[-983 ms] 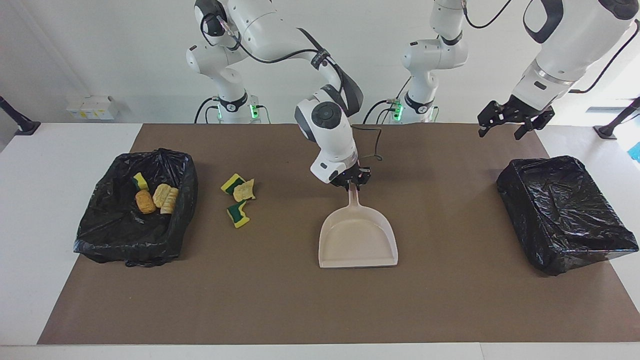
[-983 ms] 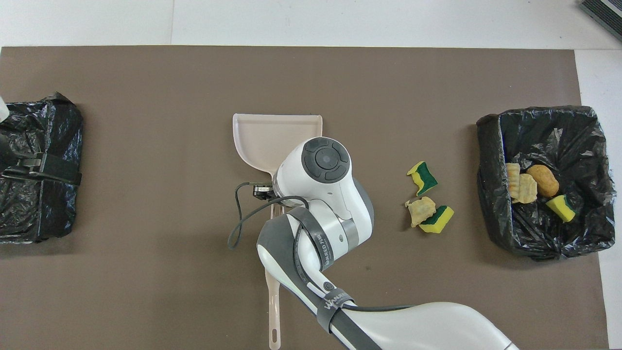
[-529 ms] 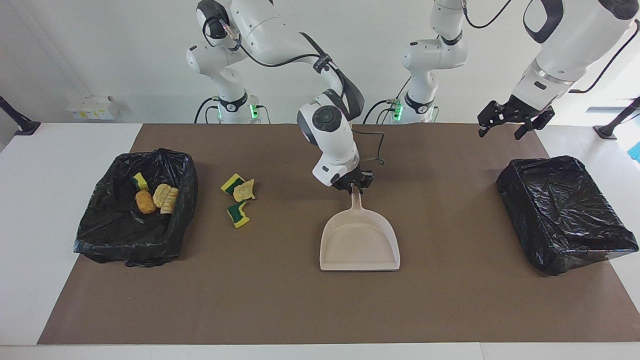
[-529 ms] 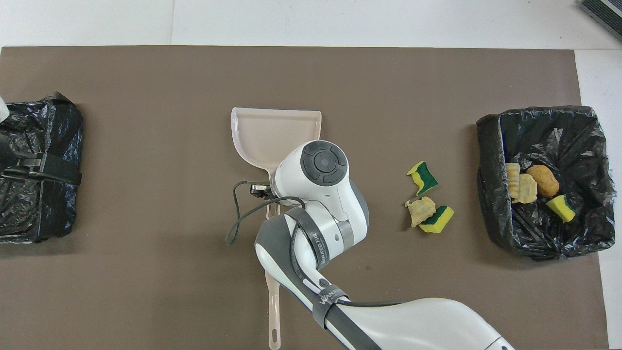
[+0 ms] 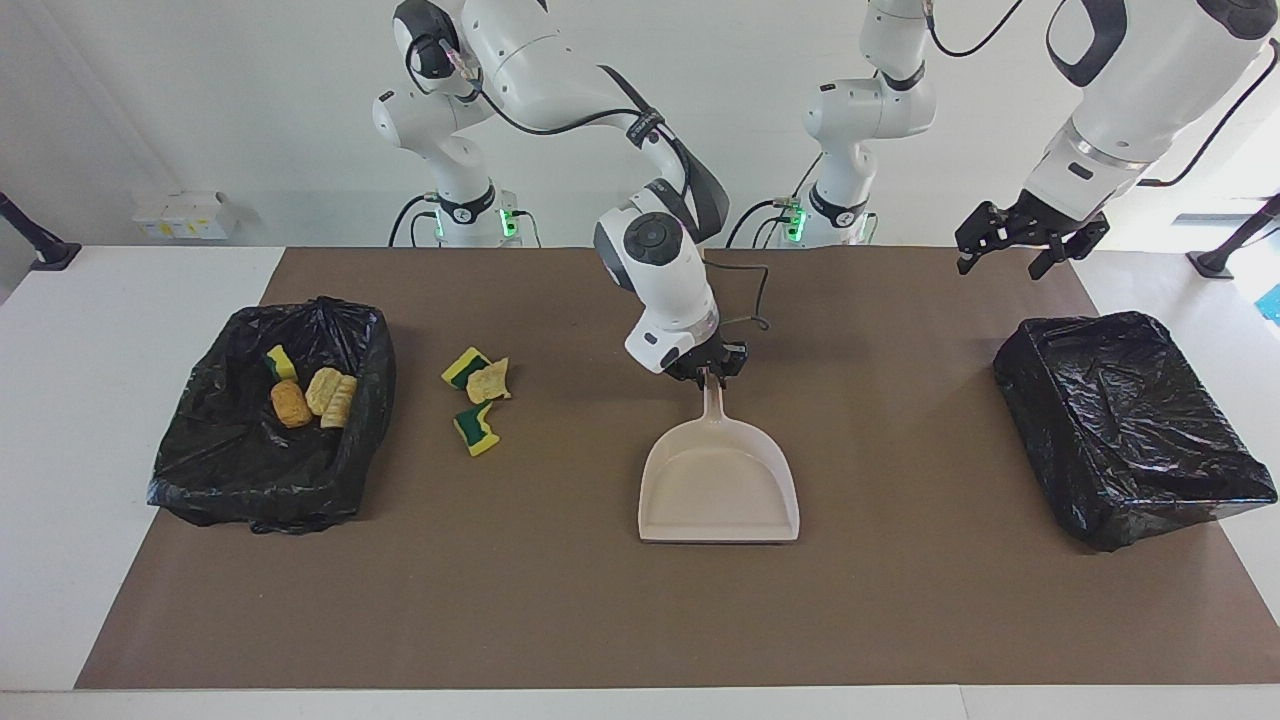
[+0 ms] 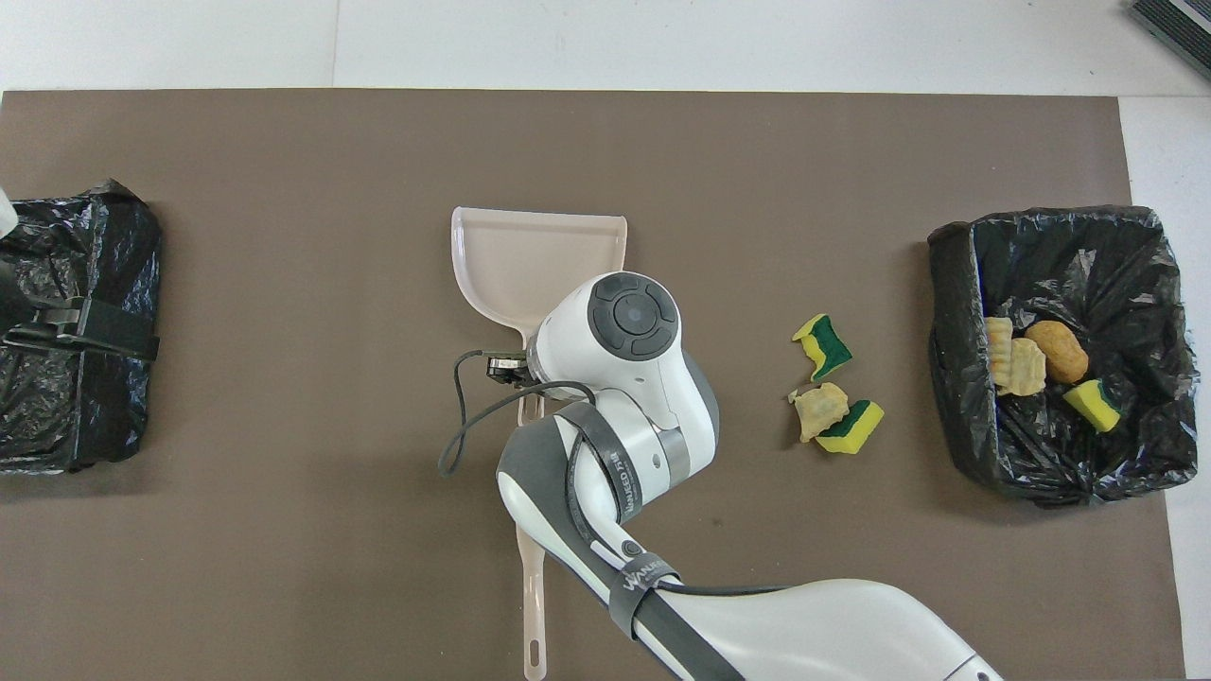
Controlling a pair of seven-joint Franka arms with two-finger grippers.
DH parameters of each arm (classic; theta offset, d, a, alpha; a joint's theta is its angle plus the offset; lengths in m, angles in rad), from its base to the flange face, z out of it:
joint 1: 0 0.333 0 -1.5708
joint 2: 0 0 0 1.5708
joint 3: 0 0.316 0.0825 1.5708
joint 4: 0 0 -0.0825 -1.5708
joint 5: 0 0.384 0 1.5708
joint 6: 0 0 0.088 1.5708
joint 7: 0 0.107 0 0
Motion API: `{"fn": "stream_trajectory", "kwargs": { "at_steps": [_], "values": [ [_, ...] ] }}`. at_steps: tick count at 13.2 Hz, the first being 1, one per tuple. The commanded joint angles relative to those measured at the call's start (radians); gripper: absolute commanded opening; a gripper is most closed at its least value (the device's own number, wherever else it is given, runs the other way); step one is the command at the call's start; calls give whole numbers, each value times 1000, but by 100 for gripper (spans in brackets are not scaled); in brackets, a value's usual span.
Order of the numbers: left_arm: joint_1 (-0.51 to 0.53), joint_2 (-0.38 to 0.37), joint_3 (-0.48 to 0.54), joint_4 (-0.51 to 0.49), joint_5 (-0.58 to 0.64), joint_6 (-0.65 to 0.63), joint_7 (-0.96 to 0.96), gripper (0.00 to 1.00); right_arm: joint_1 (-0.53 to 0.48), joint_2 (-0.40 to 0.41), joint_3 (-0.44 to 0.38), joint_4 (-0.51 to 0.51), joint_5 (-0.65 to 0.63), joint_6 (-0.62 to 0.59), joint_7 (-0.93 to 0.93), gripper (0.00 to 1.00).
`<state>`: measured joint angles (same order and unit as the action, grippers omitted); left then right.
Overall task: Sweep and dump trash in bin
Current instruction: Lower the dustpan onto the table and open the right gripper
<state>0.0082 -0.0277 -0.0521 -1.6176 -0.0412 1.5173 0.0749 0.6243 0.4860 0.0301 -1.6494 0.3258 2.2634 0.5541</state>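
Note:
The dustpan's pan lies low on the brown mat in the overhead view, so the dustpan would rest there, and it is now time for my right gripper to open.
A beige dustpan (image 5: 718, 485) (image 6: 530, 260) lies on the brown mat (image 5: 900, 600) mid-table, its mouth pointing away from the robots. My right gripper (image 5: 708, 374) is shut on the dustpan's handle (image 5: 711, 402); in the overhead view the wrist covers the grip. Three scraps of trash (image 5: 478, 395) (image 6: 831, 392), yellow-green sponge and tan chunks, lie on the mat between the dustpan and the bin (image 5: 200, 470) (image 6: 956, 284). Several more scraps (image 5: 310, 395) (image 6: 1031, 357) sit in that black-lined bin. My left gripper (image 5: 1000, 266) hangs open and waits in the air at the left arm's end.
A second black-bagged box (image 5: 1130, 430) (image 6: 76, 322) stands at the left arm's end of the mat. A cable (image 6: 464, 430) loops from the right wrist. White table shows around the mat.
The right gripper has pushed the dustpan a little farther from the robots along the mat. The scraps and the left arm have not moved.

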Motion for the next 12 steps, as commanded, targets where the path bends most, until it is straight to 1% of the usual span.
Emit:
{"fn": "stream_trajectory", "kwargs": {
  "at_steps": [1,6,7,8,9,10,12],
  "values": [
    [3,-21,0,-22,17,15,10,100,-6,11,4,-3,19,21,15,0],
    [3,-21,0,-22,17,15,10,100,-9,11,2,-3,7,13,15,0],
    [3,-21,0,-22,17,15,10,100,-8,11,2,-1,6,13,15,21],
    [3,-21,-2,-22,17,15,10,100,-8,11,1,-3,1,18,0,87],
    [3,-21,0,-22,17,15,10,100,-6,3,-5,-3,-22,16,-17,100],
    [3,-21,0,-22,17,15,10,100,-11,-9,-9,0,-51,4,-22,100],
    [3,-21,0,-22,17,15,10,100,-29,-32,-10,6,-63,-39,-11,100]
  ]
}}
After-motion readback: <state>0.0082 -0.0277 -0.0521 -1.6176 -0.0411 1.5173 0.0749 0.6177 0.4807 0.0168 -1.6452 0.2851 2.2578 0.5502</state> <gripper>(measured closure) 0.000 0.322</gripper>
